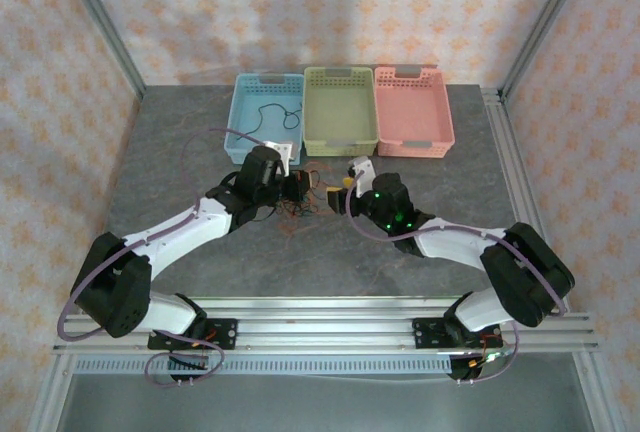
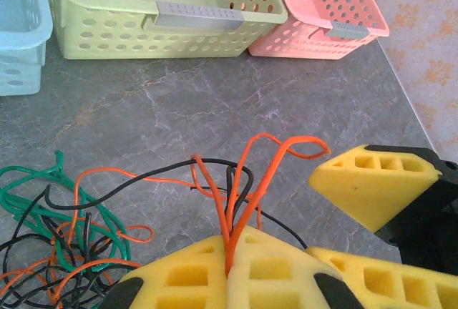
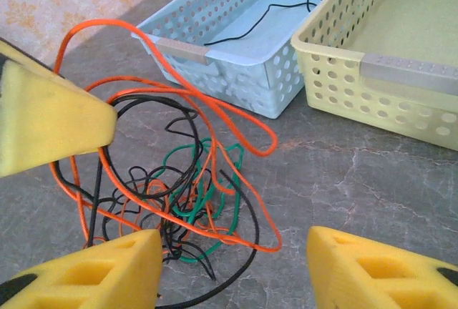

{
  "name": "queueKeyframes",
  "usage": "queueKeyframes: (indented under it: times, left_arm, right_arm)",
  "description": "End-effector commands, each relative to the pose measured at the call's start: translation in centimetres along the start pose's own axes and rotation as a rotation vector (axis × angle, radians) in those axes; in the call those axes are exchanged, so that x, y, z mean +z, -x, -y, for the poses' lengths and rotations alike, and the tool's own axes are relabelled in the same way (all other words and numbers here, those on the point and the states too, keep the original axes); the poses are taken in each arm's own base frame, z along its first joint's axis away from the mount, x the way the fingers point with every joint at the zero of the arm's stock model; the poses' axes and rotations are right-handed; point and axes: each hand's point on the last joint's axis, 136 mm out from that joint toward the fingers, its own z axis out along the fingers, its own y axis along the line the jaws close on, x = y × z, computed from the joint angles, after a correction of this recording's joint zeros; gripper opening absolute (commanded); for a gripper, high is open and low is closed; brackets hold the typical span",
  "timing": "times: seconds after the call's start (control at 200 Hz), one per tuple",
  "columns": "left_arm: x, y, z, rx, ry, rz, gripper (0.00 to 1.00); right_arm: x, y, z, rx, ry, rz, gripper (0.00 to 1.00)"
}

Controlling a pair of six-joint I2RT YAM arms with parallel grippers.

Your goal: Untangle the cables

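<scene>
The black cable needs to be untangled from the other cables, so my right gripper should next take the black cable near its loose end (image 3: 253,217) and leave the orange loop.
A tangle of black, orange and green cables (image 3: 179,194) lies on the grey table between my two grippers, also seen from above as the cables (image 1: 298,210). My left gripper (image 2: 230,266) is shut on a few orange strands and a black one (image 2: 247,180), which rise from between its yellow pads. In the top view the left gripper (image 1: 300,189) sits at the tangle's left. My right gripper (image 3: 236,273) stands open just over the tangle's near edge, an orange loop (image 3: 243,230) and a black strand between its fingers. The right gripper (image 1: 338,192) faces the left one closely.
Three baskets stand at the back: blue (image 1: 240,117), green (image 1: 340,73) and pink (image 1: 412,74). A single black cable (image 3: 272,12) lies in the blue basket (image 3: 215,55). Metal frame posts rise at the table's back corners.
</scene>
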Motion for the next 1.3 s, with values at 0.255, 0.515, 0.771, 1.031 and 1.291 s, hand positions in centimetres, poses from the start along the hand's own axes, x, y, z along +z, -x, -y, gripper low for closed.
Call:
queueKeyframes:
  times: [0.255,0.515,0.771,1.031,1.291]
  left_arm:
    - [-1.0,1.7,0.7,0.022,0.006,0.051,0.00]
    - [-1.5,1.9,0.3,0.029,0.036,0.062,0.00]
    - [-1.3,1.8,0.3,0.026,0.032,0.056,0.00]
    - [-1.0,1.6,0.6,0.032,0.027,0.044,0.00]
    - [-0.4,1.1,0.5,0.030,0.027,0.027,0.00]
  right_arm:
    - [-0.6,-0.9,-2.2,-0.132,0.043,-0.025,0.59]
    - [-0.2,-1.8,-1.9,-0.164,0.028,-0.077,0.59]
    - [0.5,-2.0,-1.7,-0.287,-0.071,-0.070,0.59]
    - [-0.2,0.1,0.4,-0.296,-0.222,0.057,0.59]
    - [0.6,-0.4,-0.7,-0.316,-0.162,0.028,0.59]
